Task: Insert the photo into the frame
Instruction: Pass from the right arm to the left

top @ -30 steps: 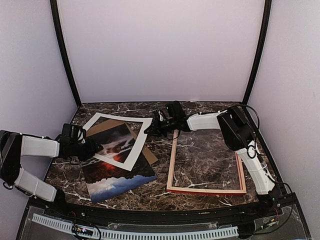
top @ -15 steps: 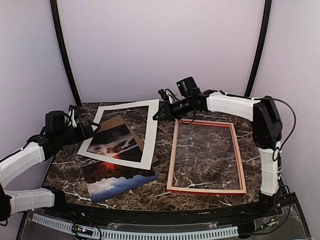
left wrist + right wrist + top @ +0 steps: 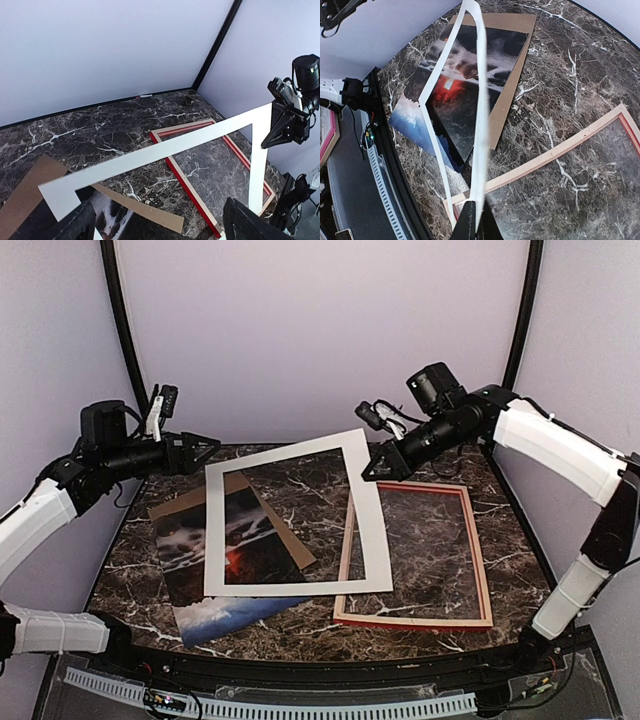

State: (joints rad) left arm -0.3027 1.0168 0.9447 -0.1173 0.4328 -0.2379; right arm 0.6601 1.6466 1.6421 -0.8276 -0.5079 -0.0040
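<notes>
The left gripper should grab the white mat by its edge over the photo (image 3: 225,610), so the mat can next be laid into the empty frame on the right.
The photo (image 3: 225,610) lies flat on the left of the table, also in the right wrist view (image 3: 455,95) and the left wrist view (image 3: 115,220). The frame (image 3: 415,620) lies at the right with its pale back up, red at the edges (image 3: 192,187). A white mat (image 3: 290,455) hangs tilted in the air over both. My right gripper (image 3: 372,468) is shut on its far right corner; the mat (image 3: 481,100) runs edge-on out of the jaws (image 3: 474,210). My left gripper (image 3: 205,447) hovers by the mat's far left corner, jaws wide open (image 3: 159,207) and holding nothing.
A brown backing board (image 3: 300,545) lies under the photo, sticking out towards the frame. Black corner posts and pale walls close in the marble table (image 3: 420,540). The frame's inside shows marble through a clear pane.
My right gripper has raised the mat up and to the right, off the photo. My left arm has risen and opened its jaws wider.
</notes>
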